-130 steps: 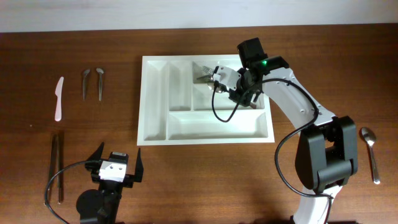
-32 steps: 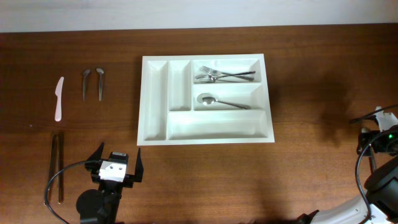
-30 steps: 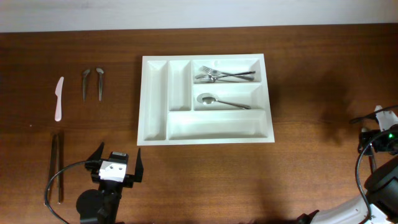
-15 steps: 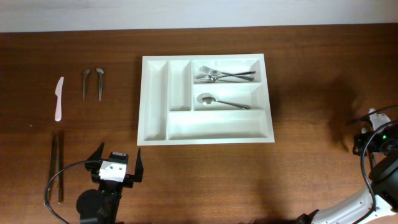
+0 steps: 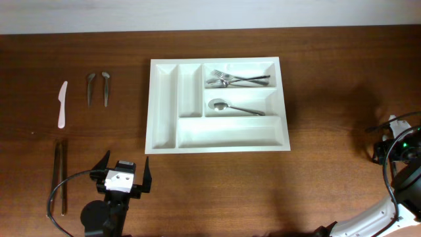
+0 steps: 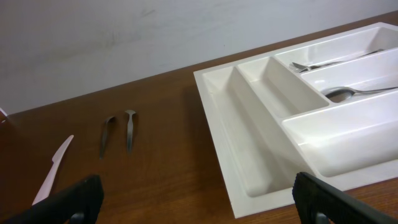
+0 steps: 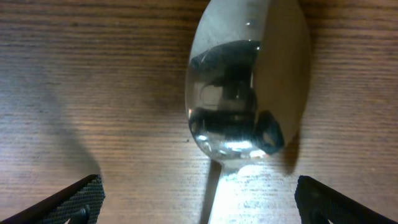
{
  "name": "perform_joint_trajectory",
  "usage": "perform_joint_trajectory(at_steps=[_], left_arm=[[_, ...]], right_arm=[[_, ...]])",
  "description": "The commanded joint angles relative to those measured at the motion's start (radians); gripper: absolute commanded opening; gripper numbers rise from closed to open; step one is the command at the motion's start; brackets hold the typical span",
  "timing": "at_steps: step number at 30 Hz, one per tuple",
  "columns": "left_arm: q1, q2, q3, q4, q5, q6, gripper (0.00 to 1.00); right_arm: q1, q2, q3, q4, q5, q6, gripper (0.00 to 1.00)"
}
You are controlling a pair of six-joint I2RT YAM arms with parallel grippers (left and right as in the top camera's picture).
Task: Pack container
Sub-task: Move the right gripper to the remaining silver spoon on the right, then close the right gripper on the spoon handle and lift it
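I should next grab the metal spoon's handle just below its bowl [image 7: 228, 186] with my right gripper, to pack the metal spoon lengthwise into the container's spoon section.
The container [image 5: 164, 105] is a white compartment tray at the table's middle; its near corner shows in the left wrist view [image 6: 249, 112]. Two forks [image 5: 237, 79] lie in its top right compartment and a spoon [image 5: 233, 107] in the one below. Another metal spoon [image 7: 249, 87] lies on the wood at the far right, bowl up. My right gripper [image 7: 199, 199] hangs low over it, open, a finger on each side of the handle; overhead it sits at the right edge [image 5: 393, 133] and hides that spoon. My left gripper [image 5: 122, 172] rests open at the front left, holding nothing.
A white plastic knife [image 5: 62, 103] and two small metal utensils [image 5: 91, 87] [image 5: 105, 86] lie at the left. A pair of dark sticks [image 5: 60, 176] lies near the front left edge, beside the left arm's cable.
The right arm has left the tray, where the forks now lie, and swung to the table's right edge over the loose spoon. The left arm has not moved.
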Motion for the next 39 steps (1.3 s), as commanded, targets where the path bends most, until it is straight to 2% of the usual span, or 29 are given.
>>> perform_joint_trajectory(at_steps=[1, 34, 37, 39], left_arm=[[-0.006, -0.002, -0.005, -0.001, -0.007, -0.003, 0.99], [-0.006, -0.002, -0.005, -0.001, -0.007, -0.003, 0.99], [-0.006, -0.002, -0.005, -0.001, -0.007, -0.003, 0.99], [-0.006, -0.002, -0.005, -0.001, -0.007, -0.003, 0.99]], right_arm=[[0.000, 0.017, -0.004, 0.006, -0.014, -0.006, 0.99], [-0.002, 0.037, -0.005, 0.006, -0.021, -0.006, 0.98], [-0.002, 0.036, -0.005, 0.006, -0.019, -0.006, 0.86], [-0.002, 0.037, -0.005, 0.005, -0.019, -0.006, 0.73]])
